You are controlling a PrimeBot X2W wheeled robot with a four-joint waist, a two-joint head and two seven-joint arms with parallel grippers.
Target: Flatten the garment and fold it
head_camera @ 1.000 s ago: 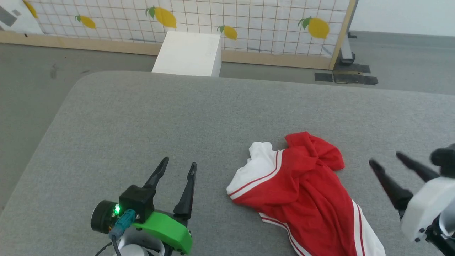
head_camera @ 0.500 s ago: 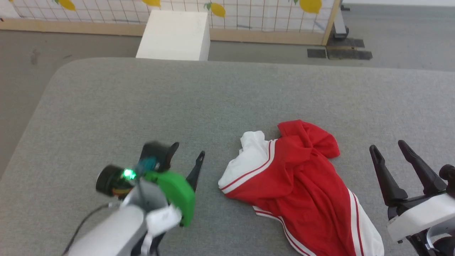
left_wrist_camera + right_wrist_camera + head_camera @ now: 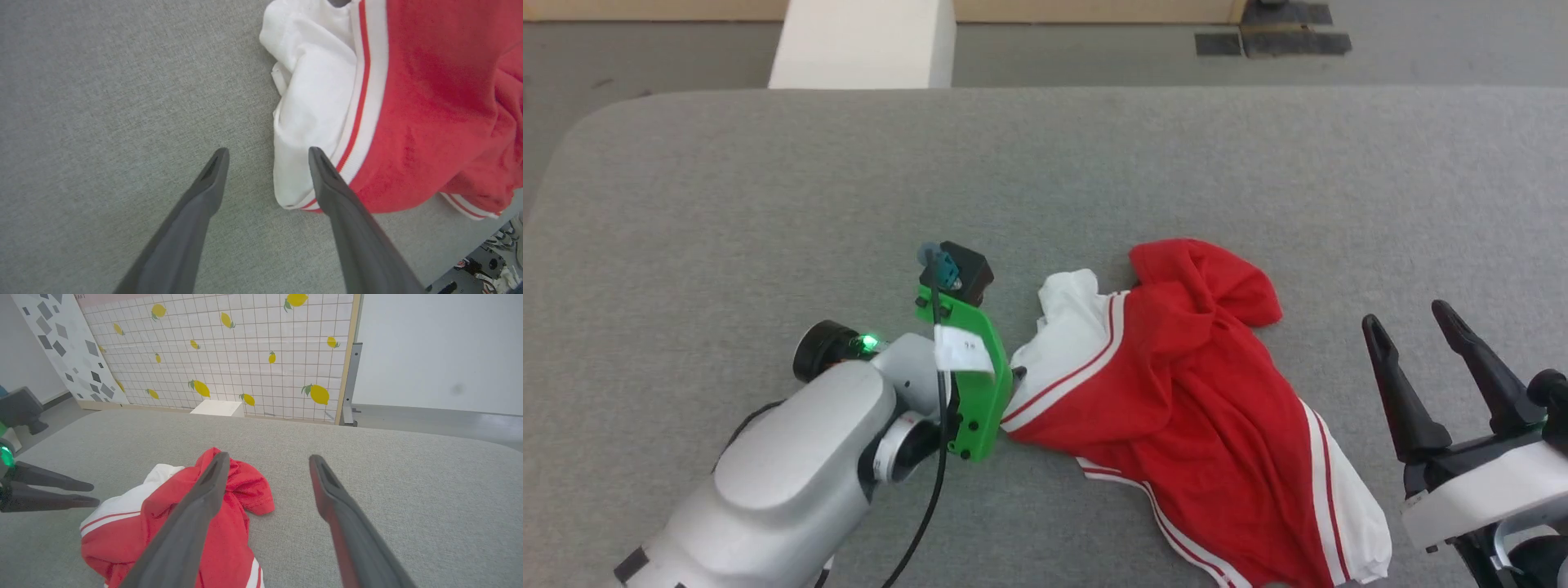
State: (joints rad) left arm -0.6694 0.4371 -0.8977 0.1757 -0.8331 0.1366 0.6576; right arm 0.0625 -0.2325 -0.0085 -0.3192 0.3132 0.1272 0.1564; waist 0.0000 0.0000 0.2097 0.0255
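Note:
Next, my left gripper needs to grab the white sleeve edge, which borders empty table, since the red body of the garment lies slack and crumpled.
The garment lies crumpled on the grey table, red with a white sleeve and striped trim at its left end. My left gripper points down at that sleeve edge, jaws open, one finger over the striped trim and the other over bare table. Whether it touches the cloth I cannot tell. In the head view its fingers are hidden under the green wrist mount. My right gripper stands open to the right of the garment, apart from it, nothing between its fingers. Any chest print is hidden in the folds.
A white box stands on the floor beyond the table's far edge. A lemon-patterned grid panel stands behind it. Dark plates lie on the floor at the back right. The table's left rounded corner is at the far side.
The head camera has tilted down. My left arm has swung right and forward to the garment's white sleeve, fingers now turned downward. The right gripper has stayed beside the garment, still open.

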